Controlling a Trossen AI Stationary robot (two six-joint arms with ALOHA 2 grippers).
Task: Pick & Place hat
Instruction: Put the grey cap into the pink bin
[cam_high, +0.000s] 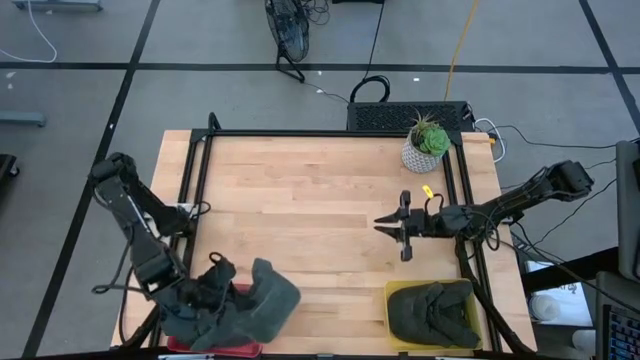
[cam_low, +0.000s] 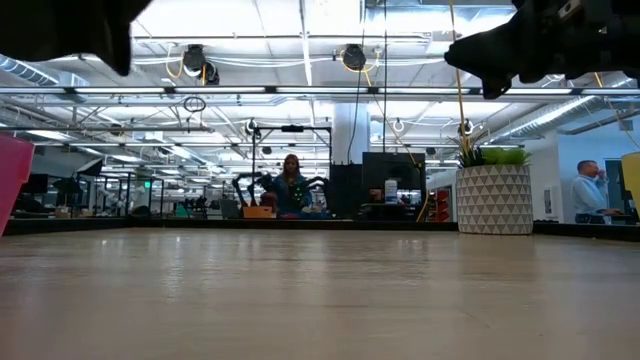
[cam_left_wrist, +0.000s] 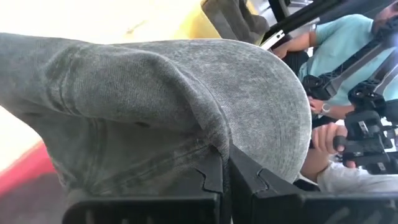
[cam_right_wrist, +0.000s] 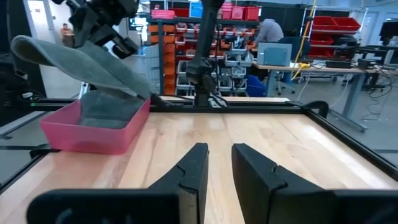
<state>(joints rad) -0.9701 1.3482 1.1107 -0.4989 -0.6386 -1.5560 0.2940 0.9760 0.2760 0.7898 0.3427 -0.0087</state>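
Observation:
The grey hat's brim tilts high past the pink bin's rim. My left gripper needs to keep hold of the hat until I lower it.
A grey hat hangs over a pink bin at the table's near left corner, with my left gripper shut on it. In the right wrist view the hat slants down toward the bin, where grey cloth shows inside. Whether that cloth is part of this hat, I cannot tell. My right gripper hovers open over the table's right half, pointing left, with nothing between its fingers. My left gripper pinches the hat between its two fingers at the seam where the brim joins the crown. The fingers come from the table's left, slanting down. The hat spreads out beyond the fingertips, tilted, above the pink bin.
A yellow bin with dark hats stands at the near right corner. A potted plant stands at the far right. A black frame runs along the table's edges. A person shows beyond the table.

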